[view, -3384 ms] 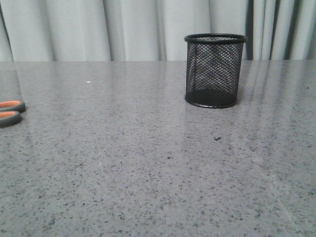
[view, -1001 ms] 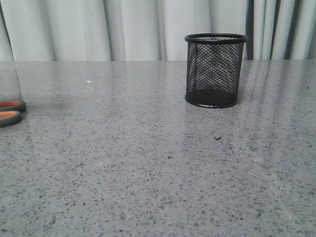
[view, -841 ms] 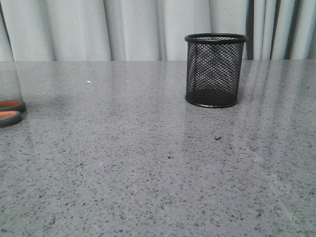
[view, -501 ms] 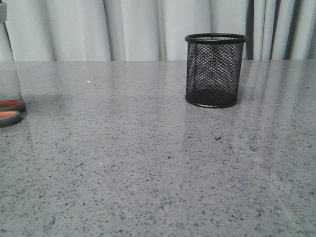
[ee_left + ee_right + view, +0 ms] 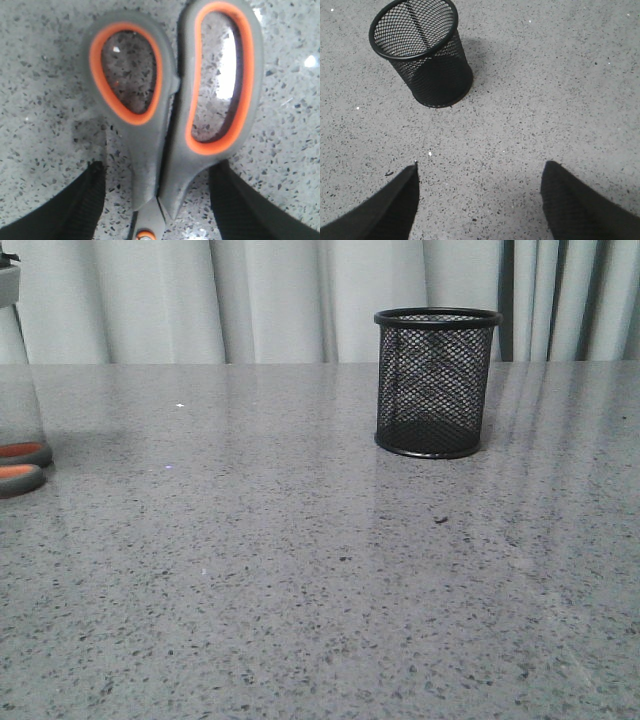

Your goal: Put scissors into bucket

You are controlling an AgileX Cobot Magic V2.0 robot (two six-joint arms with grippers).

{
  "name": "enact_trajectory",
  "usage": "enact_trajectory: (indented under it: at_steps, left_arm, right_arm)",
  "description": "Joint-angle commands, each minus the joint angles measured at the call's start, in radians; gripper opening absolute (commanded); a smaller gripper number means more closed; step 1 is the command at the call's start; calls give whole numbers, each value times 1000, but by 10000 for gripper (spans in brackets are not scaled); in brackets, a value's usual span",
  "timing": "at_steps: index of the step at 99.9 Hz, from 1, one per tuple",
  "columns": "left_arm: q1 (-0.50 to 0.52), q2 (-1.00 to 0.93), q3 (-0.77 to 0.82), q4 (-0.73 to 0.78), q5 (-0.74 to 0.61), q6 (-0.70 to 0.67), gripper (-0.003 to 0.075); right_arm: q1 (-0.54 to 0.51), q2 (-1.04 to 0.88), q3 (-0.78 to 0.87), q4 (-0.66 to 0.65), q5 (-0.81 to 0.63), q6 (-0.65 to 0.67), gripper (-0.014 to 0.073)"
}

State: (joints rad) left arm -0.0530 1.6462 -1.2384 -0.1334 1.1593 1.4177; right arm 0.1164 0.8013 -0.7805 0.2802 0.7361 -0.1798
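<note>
The robot's left gripper should close on the neck of the scissors' handle now, as its fingers reach down beside that neck, near the table.
The scissors [image 5: 165,100] lie flat on the speckled grey table, their grey, orange-lined handle loops filling the left wrist view. My left gripper [image 5: 157,170] is open and low over them, one finger [image 5: 75,210] on each side of the handle neck, with a gap of table showing on both sides. In the front view only the handle loops [image 5: 20,466] show at the left edge. The bucket [image 5: 436,382], a black wire-mesh cup, stands upright at the back right. My right gripper [image 5: 481,167] is open above bare table, short of the bucket [image 5: 422,55], which looks empty.
A pale part of the left arm [image 5: 8,280] shows at the top left corner of the front view. Grey curtains [image 5: 260,300] hang behind the table's far edge. A small dark speck [image 5: 440,519] lies on the table in front of the bucket.
A part of the left arm has come into the front view at the top left corner and moved slightly lower. Scissors and bucket have not moved.
</note>
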Motion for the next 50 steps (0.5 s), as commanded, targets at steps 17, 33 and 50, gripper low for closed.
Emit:
enact_trajectory:
  at_steps: [17, 33, 50]
  left_arm:
    - [3, -10, -15, -11, -4, 6, 224]
    - [3, -10, -15, -13, 5, -14, -19]
    - [3, -10, -37, -13, 15, -83, -20]
  right_arm:
    - [3, -2, -36, 11, -59, -11, 463]
    - [3, -2, -36, 11, -59, -11, 463]
    - [3, -2, -36, 11, -59, -11, 463]
